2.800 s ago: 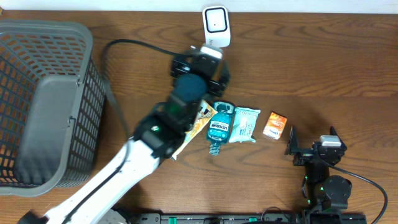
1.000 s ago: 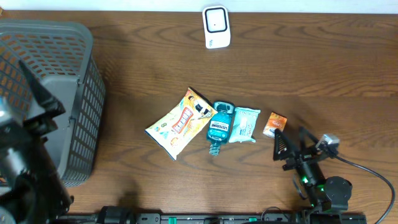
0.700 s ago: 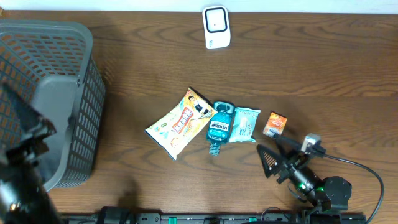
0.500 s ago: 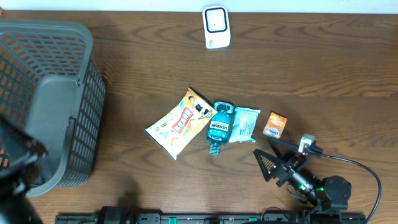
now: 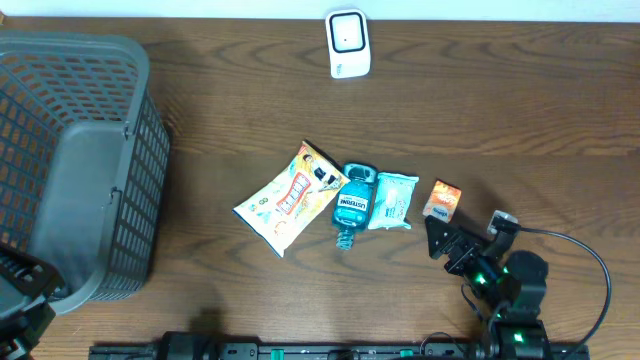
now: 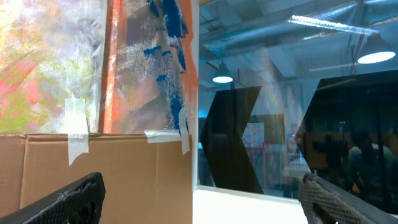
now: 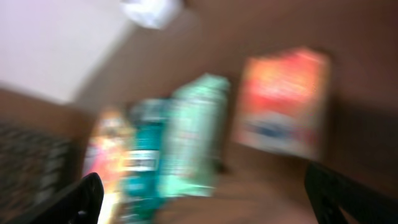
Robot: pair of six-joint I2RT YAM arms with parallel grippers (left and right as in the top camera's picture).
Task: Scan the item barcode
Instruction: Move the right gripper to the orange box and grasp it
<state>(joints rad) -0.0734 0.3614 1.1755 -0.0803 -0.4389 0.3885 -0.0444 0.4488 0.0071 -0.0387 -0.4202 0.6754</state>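
I need to grab the small orange box by its far end with my right gripper next. The rest of the box then stays exposed, so its barcode can be scanned.
Several items lie in a row mid-table: a yellow snack bag [image 5: 290, 198], a teal mouthwash bottle [image 5: 351, 205], a pale green packet [image 5: 392, 200] and a small orange box [image 5: 442, 200]. A white scanner [image 5: 348, 42] stands at the far edge. My right gripper [image 5: 441, 246] is open just in front of the orange box, apart from it. Its blurred wrist view shows the orange box [image 7: 283, 102], green packet [image 7: 196, 134] and bottle [image 7: 143, 158] ahead of the open right gripper [image 7: 205, 205]. The left gripper [image 6: 199, 205] is open and empty, facing away from the table.
A large grey mesh basket [image 5: 85, 160] fills the left side of the table. Part of the left arm [image 5: 20, 295] shows at the bottom left corner. The left wrist view looks at a cardboard box [image 6: 93, 168] and a window [image 6: 292, 99].
The left arm has withdrawn from over the table to the bottom left corner. The right gripper swung left and down, ending low close to the orange box.
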